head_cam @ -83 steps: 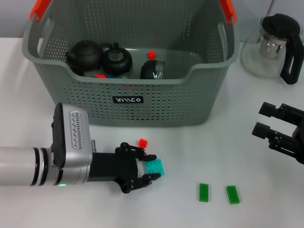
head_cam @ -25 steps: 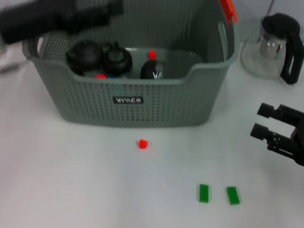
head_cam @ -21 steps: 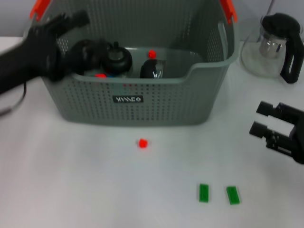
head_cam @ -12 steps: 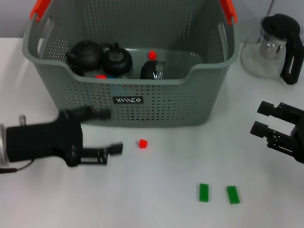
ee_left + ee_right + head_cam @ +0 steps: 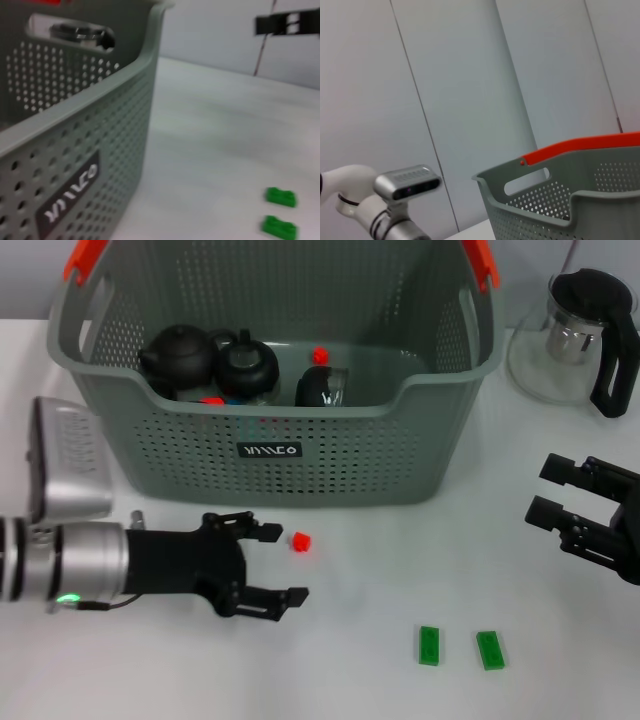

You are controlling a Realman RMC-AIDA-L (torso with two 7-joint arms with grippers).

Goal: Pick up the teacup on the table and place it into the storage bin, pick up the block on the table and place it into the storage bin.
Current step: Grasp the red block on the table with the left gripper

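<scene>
I should lower my left gripper about 4 cm and move it about 3 cm across, toward the small red block, first. Its fingers are short of the block and would miss it if I closed now.
The grey-green storage bin (image 5: 330, 455) stands at the table's back centre, and its wall (image 5: 75, 150) takes up the left part of the left wrist view. A dark teacup (image 5: 322, 387) lies inside it beside a small red block (image 5: 319, 355). On the table in front of the bin sits another small red block (image 5: 300, 541). My left gripper (image 5: 287, 562) hovers low over the table, open, its fingertips just left of this block and apart from it. Two green blocks (image 5: 429, 645) (image 5: 490, 650) lie at the front right. My right gripper (image 5: 542, 490) hovers open at the right edge.
Two black teapots (image 5: 178, 352) (image 5: 245, 362) sit in the bin's left part. A glass teapot with a black handle (image 5: 580, 335) stands at the back right. The bin's orange handle (image 5: 580, 147) shows in the right wrist view. Bare white table lies between the blocks.
My left arm swung up over the bin, then came back down toward the table, and is now open above and beside the red block. The teal block it held is gone from view. The right arm stayed put.
</scene>
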